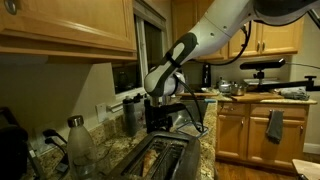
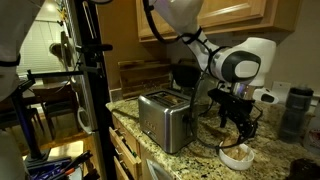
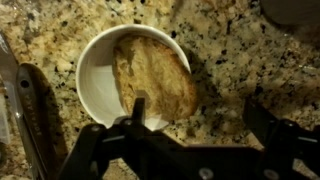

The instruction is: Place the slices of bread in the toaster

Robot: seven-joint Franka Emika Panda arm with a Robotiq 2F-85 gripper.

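Next, my gripper pinches the slice of bread [image 3: 155, 75] by its edge overhanging the white bowl's rim, so the opposite end stays free to enter the toaster slot.
A tan slice of bread [image 3: 155, 75] lies tilted in a white bowl [image 3: 92, 85] on the speckled granite counter. In the wrist view my gripper [image 3: 200, 120] is open just above it. One finger stands over the bowl's near rim, the other over bare granite, with the bread's edge between them. In an exterior view the gripper [image 2: 240, 130] hangs over the bowl [image 2: 237, 157], to the right of the shiny silver toaster [image 2: 165, 118]. In an exterior view the toaster [image 1: 160, 158], slots up, sits below the gripper [image 1: 160, 117].
A glass bottle [image 1: 78, 140] stands by the wall near the toaster. A dark canister [image 2: 295, 112] stands at the back of the counter. A black stand [image 2: 95, 80] rises in front of the counter. A dark long object [image 3: 35, 115] lies left of the bowl.
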